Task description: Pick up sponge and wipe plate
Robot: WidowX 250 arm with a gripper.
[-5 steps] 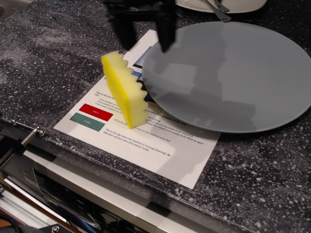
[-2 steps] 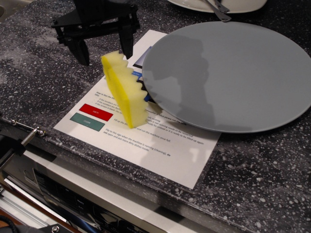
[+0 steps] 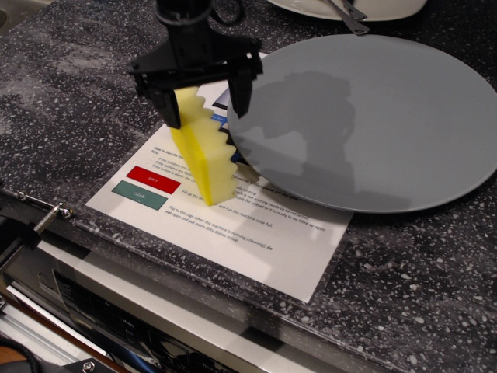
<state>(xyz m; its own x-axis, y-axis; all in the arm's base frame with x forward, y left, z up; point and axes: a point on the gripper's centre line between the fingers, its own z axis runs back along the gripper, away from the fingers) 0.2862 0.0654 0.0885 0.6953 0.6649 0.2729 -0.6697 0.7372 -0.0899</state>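
Observation:
The yellow sponge has to wipe the grey plate [image 3: 373,116] with its lower edge, so my gripper will grab it by its top [image 3: 187,99] next and leave that edge free.
The yellow sponge [image 3: 206,159] stands on edge on a white printed sheet, its wavy face turned toward the plate. The large grey plate [image 3: 373,116] lies flat just right of it, its rim beside the sponge's lower right corner. My black gripper [image 3: 206,105] is open and has come down over the sponge's top, one finger [image 3: 169,105] on the left side and one finger [image 3: 241,93] on the right. The fingers straddle the sponge with a gap on the right side; they are not closed on it.
A white printed sheet [image 3: 256,233] with red and green labels lies on the dark speckled counter [image 3: 70,93]. A white dish with cutlery [image 3: 349,9] sits at the top edge. The counter's front edge and an appliance panel [image 3: 140,311] run along the bottom left.
My gripper has moved from above the plate's left rim, swung left, then come down and right so that its open fingers straddle the sponge's top. Sponge and plate have not moved.

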